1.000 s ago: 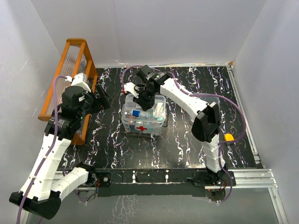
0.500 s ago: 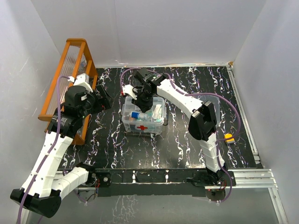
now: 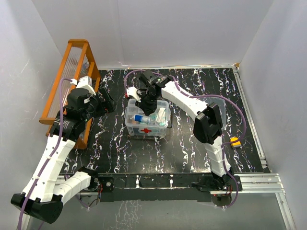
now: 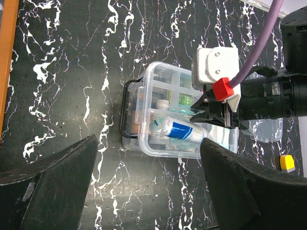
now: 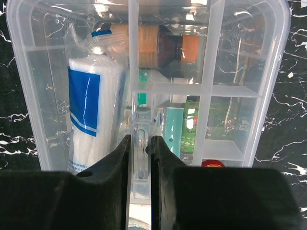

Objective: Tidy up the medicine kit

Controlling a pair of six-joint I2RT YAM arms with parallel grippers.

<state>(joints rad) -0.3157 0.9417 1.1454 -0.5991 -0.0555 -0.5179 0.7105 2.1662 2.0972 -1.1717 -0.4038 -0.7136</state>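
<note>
I should let go of the clear divided tray (image 5: 206, 86) with my right gripper now: the tray's edges are lined up with the box's sides, so the tray would rest in the top of the box.
The clear medicine box (image 3: 146, 125) with a red cross (image 3: 145, 131) stands mid-table, a dark handle (image 4: 124, 109) on its end. The clear divided tray (image 5: 206, 86) sits in or just over the box's top; I cannot tell which. My right gripper (image 5: 139, 143) is shut on the tray's upright centre tab and points straight down over the box (image 3: 147, 101). In the tray lies a white roll with a blue label (image 5: 91, 120), and below the tray lie a brown bottle (image 5: 158, 45) and green packets (image 5: 192, 120). My left gripper (image 4: 147, 160) is open and empty, left of the box (image 3: 106, 99).
An orange slatted rack (image 3: 72, 72) stands along the left wall behind my left arm. A clear lid (image 3: 220, 103) lies right of the box, partly under my right arm. A small yellow block (image 3: 235, 141) lies near the right edge.
My right gripper has shifted slightly left and lower with the tray over the box. My left arm has barely moved.
</note>
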